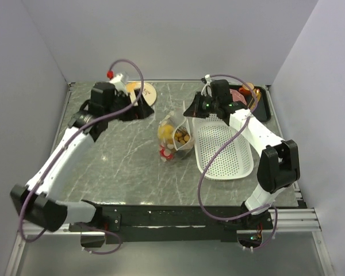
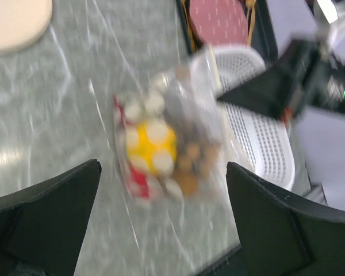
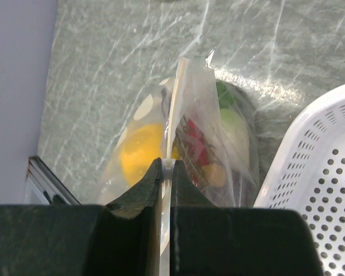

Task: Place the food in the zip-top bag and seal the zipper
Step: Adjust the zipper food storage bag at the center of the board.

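I will grab the zip-top bag by the outward end of its zipper edge with my left gripper next. My right gripper can then seal along the bag.
The zip-top bag, clear with white dots, stands in the middle of the table. The food is inside it: yellow fruit, red pieces, a green-and-white vegetable and brown nuts. My right gripper is shut on the white zipper at the bag's top edge, and in the top view the right gripper is just behind the bag. My left gripper is open and empty, to the bag's back left. In the blurred left wrist view the left gripper frames the bag from a distance.
A white perforated basket lies right beside the bag, also in the right wrist view. A black tray with a pink plate is at the back right. A round wooden board sits at the back left.
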Motion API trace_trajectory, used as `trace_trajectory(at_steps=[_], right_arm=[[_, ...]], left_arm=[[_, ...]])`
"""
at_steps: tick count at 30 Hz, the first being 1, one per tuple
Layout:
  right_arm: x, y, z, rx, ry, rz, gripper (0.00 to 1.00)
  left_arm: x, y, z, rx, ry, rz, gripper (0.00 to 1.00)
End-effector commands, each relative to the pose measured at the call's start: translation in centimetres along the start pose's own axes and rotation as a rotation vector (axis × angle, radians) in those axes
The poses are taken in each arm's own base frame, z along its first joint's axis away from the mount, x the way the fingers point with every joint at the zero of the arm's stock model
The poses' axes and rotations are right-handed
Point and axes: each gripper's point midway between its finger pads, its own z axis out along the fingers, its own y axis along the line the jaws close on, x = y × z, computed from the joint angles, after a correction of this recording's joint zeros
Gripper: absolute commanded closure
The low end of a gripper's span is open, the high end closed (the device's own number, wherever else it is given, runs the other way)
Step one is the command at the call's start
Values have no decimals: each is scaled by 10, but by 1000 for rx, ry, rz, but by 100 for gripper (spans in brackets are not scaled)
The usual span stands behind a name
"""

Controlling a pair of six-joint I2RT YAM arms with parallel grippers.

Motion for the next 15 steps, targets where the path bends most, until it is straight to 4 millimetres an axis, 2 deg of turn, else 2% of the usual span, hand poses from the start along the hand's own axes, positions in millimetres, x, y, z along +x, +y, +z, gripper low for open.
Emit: trace_trajectory(at_steps=[1,2,3,4,5,6,7,8,9,11,15], right_arm=[[-13,22,-22,-74,-43,-114,100],[-15,23,-23,-77,-46,-125,100],[-16,25,-24,-85,-49,-132,100],[-16,32,-24,-115,-43,-142,100],[-18,34,-26,-125,-46,-149,100],[-18,36,-26,-136,-44,-153,100],[-20,41,-28,-155,-46,-162,100],[-20,44,-30,-166,-48,-170,100],[-22,46,-32,-172,-55,-175,100],[-20,52,-35,-204,-50,-177,100],[-17,64,-38,-274,-27,-176,100]], left_arm=[[-48,-6,53,199,-94,77,4],[-47,-14,76,295,-72,104,3],[-54,-22,84,355,-71,129,3],[-52,-29,93,434,-51,149,3],[-30,-30,116,542,44,143,4],[-40,-38,122,591,44,153,6],[-40,-38,132,623,46,163,6],[-29,-30,150,643,82,141,6],[-33,-35,153,690,56,144,9],[-29,-34,162,733,36,141,7],[-32,-38,165,815,21,103,5]])
